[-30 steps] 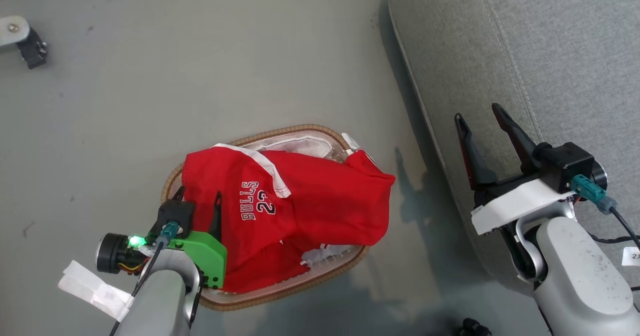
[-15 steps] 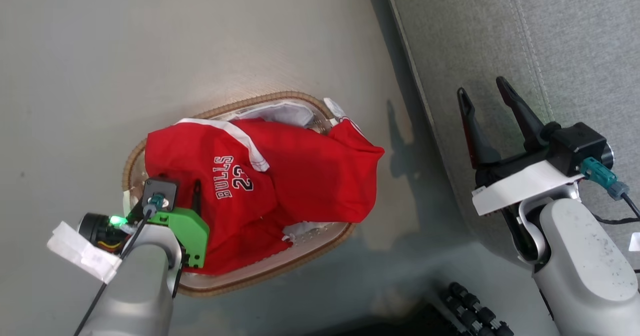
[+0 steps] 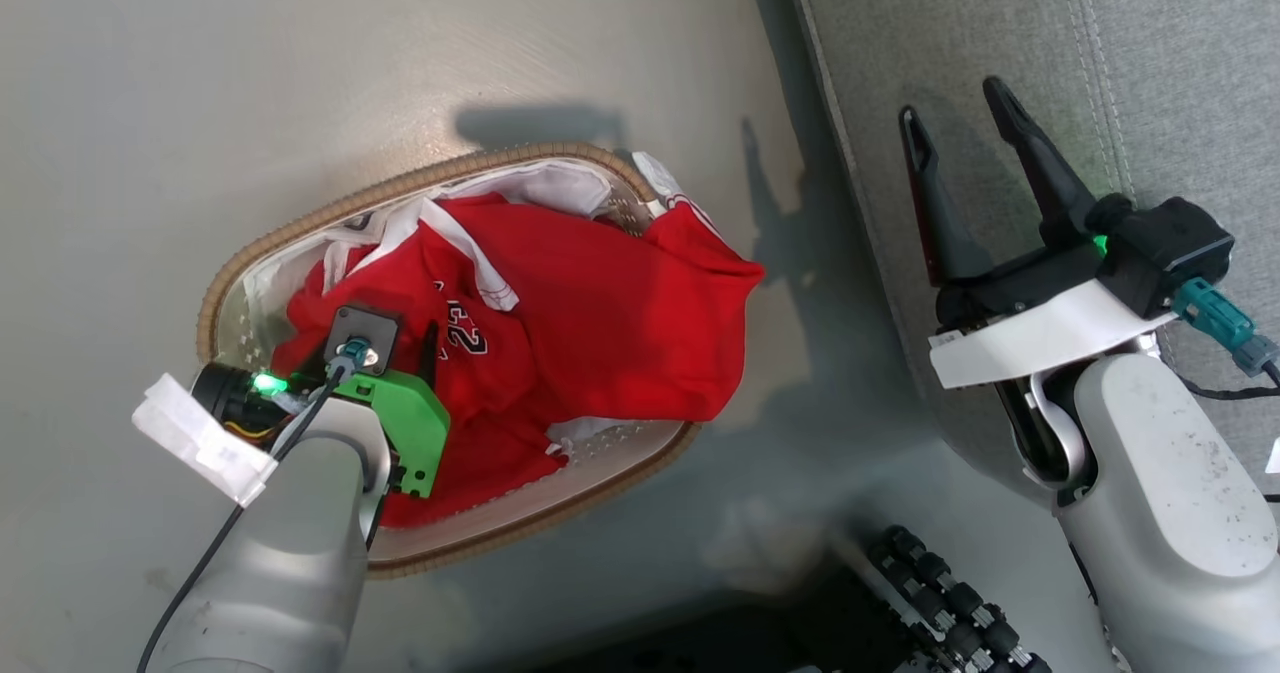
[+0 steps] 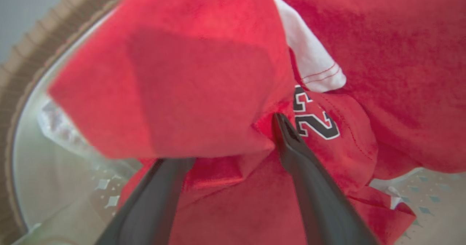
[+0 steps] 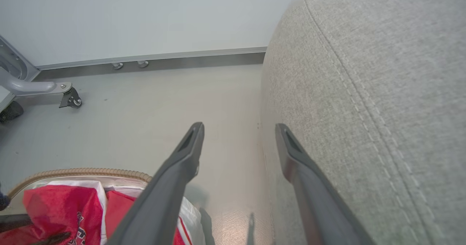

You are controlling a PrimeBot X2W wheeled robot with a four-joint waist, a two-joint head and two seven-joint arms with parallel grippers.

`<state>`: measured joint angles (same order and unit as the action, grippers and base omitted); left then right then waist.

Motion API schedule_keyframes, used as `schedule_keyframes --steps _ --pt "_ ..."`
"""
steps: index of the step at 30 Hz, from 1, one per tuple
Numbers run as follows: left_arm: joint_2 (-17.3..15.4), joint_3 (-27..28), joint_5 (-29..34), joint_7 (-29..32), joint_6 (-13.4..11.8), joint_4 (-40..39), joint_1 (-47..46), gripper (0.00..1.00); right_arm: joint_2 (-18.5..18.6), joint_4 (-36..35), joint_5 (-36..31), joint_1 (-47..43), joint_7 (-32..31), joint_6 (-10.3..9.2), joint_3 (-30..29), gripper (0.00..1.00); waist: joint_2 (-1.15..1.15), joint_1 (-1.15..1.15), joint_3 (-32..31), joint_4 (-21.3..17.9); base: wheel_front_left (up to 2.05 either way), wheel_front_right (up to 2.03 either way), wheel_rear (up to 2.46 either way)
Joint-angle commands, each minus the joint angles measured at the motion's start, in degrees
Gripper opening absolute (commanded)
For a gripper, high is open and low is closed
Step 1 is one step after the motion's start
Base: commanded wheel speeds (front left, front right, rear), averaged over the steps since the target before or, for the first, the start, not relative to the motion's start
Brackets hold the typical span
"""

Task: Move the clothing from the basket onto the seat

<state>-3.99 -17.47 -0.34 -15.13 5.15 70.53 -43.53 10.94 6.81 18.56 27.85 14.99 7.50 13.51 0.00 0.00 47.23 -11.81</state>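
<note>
My left gripper should grab the red jersey next, by its raised fold (image 4: 231, 146) beside the number. It should then lift the jersey out of the basket.
The red clothing (image 3: 600, 323) lies heaped in the oval white basket (image 3: 400, 188) with the brown rim, on the floor left of the grey seat (image 3: 1000, 33). The jersey's white trim and part of its number show. My left gripper (image 3: 400, 348) is pushed down into the jersey, open. In the left wrist view a bunched red fold (image 4: 182, 92) sits between the spread fingers (image 4: 309, 186) and covers the left fingertip. My right gripper (image 3: 950, 103) hangs open and holds nothing, above the seat's rounded edge (image 5: 364, 92), with the basket (image 5: 80, 172) to its lower left.
Bare grey floor (image 3: 300, 53) surrounds the basket. The robot's dark ridged base (image 3: 930, 593) shows at the bottom right of the head view. In the right wrist view a metal leg with a caster (image 5: 69, 97) stands at the far left, before a wall's baseboard (image 5: 164, 61).
The head camera has shifted. My left gripper has pushed further into the jersey, bunching it to the right and baring the basket's left liner. The right gripper stays open.
</note>
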Motion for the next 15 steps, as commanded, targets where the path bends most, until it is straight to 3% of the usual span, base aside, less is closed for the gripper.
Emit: schedule_keyframes --steps 1,8,9,10,11,15 --pt "0.18 -0.50 0.26 -0.02 0.31 0.22 -1.06 1.00 -0.07 -0.59 -0.35 0.73 0.27 -0.02 0.09 1.00 0.00 0.00 0.90 -0.31 0.00 0.00 0.00" --pt "0.57 -2.49 0.08 0.17 0.92 1.78 -2.12 1.00 -0.51 -2.12 -0.58 1.36 0.27 -0.02 0.64 1.00 0.00 0.00 1.83 -0.57 0.00 0.00 0.00" --pt "0.63 -2.62 -0.13 0.18 0.94 2.00 -2.32 0.49 -0.54 -2.13 -0.61 1.45 0.27 -0.02 0.65 1.00 0.00 0.00 1.79 -0.52 0.00 0.00 0.00" --pt "0.68 -2.81 -0.23 0.17 1.11 2.19 -2.32 0.11 -0.59 -2.04 -0.63 1.38 0.27 -0.02 0.65 1.00 0.00 0.00 1.58 -0.42 0.00 0.00 0.00" --pt "0.75 -3.05 -0.42 0.11 1.28 2.41 -2.09 0.00 -0.69 -1.84 -0.55 1.15 0.27 -0.02 0.73 1.00 0.00 0.00 1.20 -0.34 0.00 0.00 0.00" --pt "0.89 -2.68 -1.96 -0.05 1.51 2.63 -0.63 0.00 -0.64 -0.75 -0.26 0.09 0.27 -0.02 0.92 1.00 0.00 0.00 -0.84 0.01 0.00 0.00 0.00"
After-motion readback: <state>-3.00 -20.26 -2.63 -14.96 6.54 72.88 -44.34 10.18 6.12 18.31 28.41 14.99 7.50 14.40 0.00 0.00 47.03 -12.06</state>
